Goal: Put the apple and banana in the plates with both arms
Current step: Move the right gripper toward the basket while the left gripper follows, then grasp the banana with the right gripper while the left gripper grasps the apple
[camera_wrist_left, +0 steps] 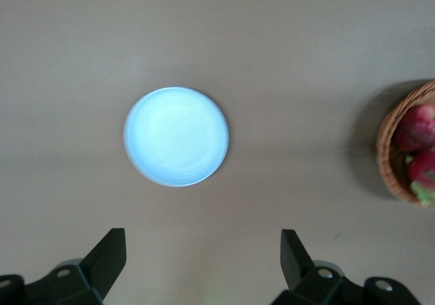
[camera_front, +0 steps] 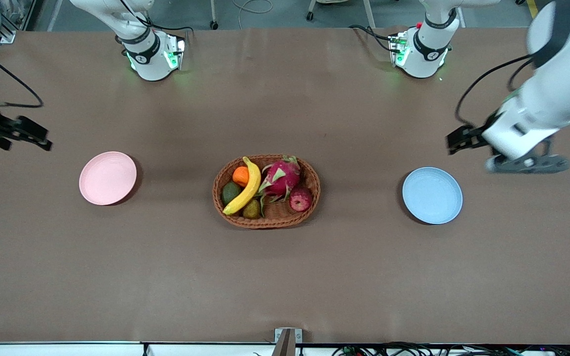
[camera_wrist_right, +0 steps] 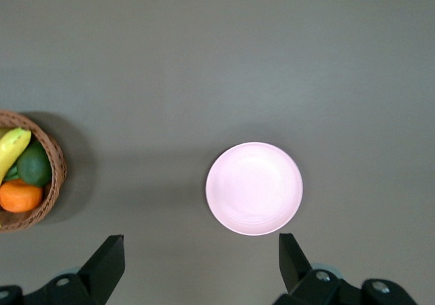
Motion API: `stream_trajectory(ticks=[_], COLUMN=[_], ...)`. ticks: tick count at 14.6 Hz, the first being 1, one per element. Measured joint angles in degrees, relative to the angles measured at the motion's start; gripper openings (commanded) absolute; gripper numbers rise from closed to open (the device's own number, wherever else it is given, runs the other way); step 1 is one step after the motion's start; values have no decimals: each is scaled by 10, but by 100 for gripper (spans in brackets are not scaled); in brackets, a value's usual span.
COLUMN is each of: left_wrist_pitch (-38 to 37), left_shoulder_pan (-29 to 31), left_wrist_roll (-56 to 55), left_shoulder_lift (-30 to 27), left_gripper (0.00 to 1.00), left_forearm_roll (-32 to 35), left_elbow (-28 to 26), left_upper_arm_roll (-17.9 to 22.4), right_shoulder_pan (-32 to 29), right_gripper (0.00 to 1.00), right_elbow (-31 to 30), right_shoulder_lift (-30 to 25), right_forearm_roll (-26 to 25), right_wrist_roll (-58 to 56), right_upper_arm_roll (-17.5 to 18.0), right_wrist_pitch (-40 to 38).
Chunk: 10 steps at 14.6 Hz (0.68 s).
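I need to grab the banana by its middle with my right gripper next, so that I can set the banana in the pink plate.
The yellow banana and the dark-red apple lie in an oval wicker basket at the table's middle. The pale pink plate sits toward the right arm's end and the light blue plate toward the left arm's end; both are bare. My left gripper is open and empty, in the air over bare table beside the blue plate; its wrist view shows the apple. My right gripper is open and empty over bare table beside the pink plate; its wrist view shows the banana.
The basket also holds a pink dragon fruit, an orange, a dark green avocado and a small brownish-green fruit. The arms' bases stand along the table's edge farthest from the front camera.
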Motion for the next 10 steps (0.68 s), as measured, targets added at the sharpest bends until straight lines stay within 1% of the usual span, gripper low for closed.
stream_trajectory(ticks=[2, 7, 10], left_wrist_pitch=[42, 141, 203], left_shoulder_pan=[-41, -117, -163], left_wrist_roll=[-73, -247, -366], left_shoulder_lift=[45, 144, 192], left_gripper=[100, 100, 100], left_forearm_roll=[0, 0, 0], left_elbow=[2, 6, 8], left_upper_arm_roll=[-3, -4, -5], right_shoulder_pan=[41, 185, 248], right_gripper=[100, 100, 100], right_elbow=[-1, 5, 21], right_shoulder_lift=[41, 155, 215], right_forearm_roll=[10, 28, 43], right_wrist_roll=[36, 258, 383], right_upper_arm_roll=[2, 7, 7], right_wrist_pitch=[21, 116, 175])
